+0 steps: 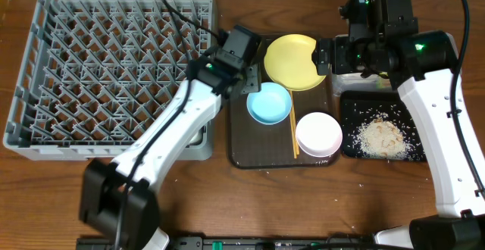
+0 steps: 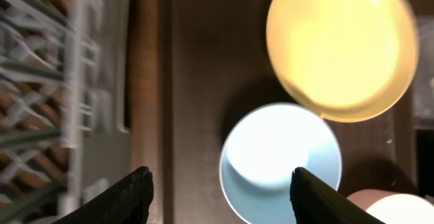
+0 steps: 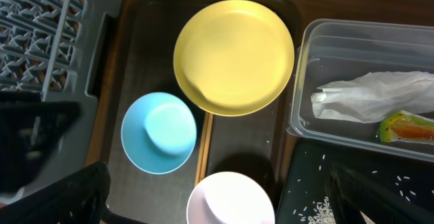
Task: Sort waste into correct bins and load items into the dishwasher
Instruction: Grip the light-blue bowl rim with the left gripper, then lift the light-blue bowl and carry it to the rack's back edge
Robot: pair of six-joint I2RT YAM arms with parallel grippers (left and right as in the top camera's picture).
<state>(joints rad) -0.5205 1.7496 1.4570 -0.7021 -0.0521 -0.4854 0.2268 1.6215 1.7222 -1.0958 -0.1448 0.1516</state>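
My left gripper pinches the light blue bowl's rim (image 1: 248,104) on the side nearest the grey dish rack (image 1: 114,60) next, to tip and load the bowl there.
The grey dish rack (image 1: 114,60) fills the left. The yellow plate (image 1: 292,60), light blue bowl (image 1: 269,104), white bowl (image 1: 318,132) and chopsticks (image 1: 294,129) lie on the brown tray. My left gripper (image 2: 220,176) is open and empty above the blue bowl's (image 2: 279,159) left edge. My right gripper (image 3: 217,183) is open and empty above the plate (image 3: 234,54) and white bowl (image 3: 230,200). The napkin (image 3: 373,95) and wrapper (image 3: 407,125) lie in the clear tub (image 3: 302,81). Rice (image 1: 383,136) lies in the black tray (image 1: 350,102). The cup is out of view.
The dark brown serving tray (image 1: 246,140) sits between the rack and the bins. The right arm (image 1: 424,91) hangs over the clear tub and hides most of it in the overhead view. Bare wooden table runs along the front edge.
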